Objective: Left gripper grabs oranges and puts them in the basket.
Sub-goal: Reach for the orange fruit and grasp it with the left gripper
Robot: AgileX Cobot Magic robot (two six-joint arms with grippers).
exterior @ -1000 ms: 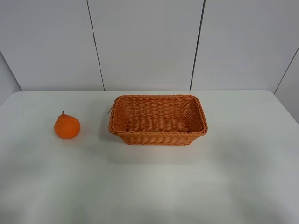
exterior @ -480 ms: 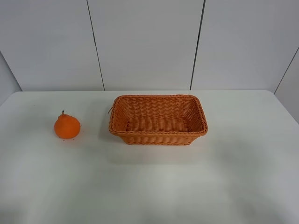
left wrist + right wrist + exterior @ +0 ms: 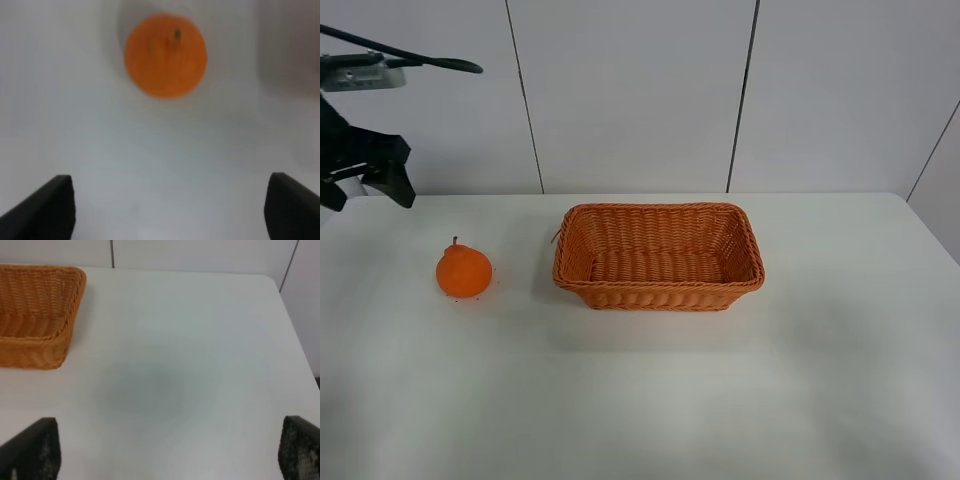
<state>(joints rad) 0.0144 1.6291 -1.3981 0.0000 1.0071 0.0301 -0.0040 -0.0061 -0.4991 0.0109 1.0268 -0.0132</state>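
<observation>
The orange (image 3: 464, 272) needs to go in the wicker basket. My left gripper should grab the orange by its round sides next.
The orange (image 3: 464, 272) sits on the white table, left of the wicker basket (image 3: 658, 296), which has nothing in it. My left gripper (image 3: 367, 192) hangs open above the table's far left, up and behind-left of the orange, not touching it. In the left wrist view the orange (image 3: 165, 54) lies blurred ahead of the open left gripper (image 3: 170, 207), with table showing between them. My right gripper (image 3: 167, 450) is open and holds nothing over bare table, to the right of the basket (image 3: 69, 300). It does not show in the exterior high view.
The white table (image 3: 820, 380) spreads wide around the basket. Its right edge (image 3: 295, 335) shows in the right wrist view. Grey wall panels (image 3: 630, 90) stand behind the table's far edge. The left arm's cable (image 3: 410, 55) trails at the upper left.
My left arm and its open gripper have come into the exterior high view at the upper left. The orange and the basket have not moved.
</observation>
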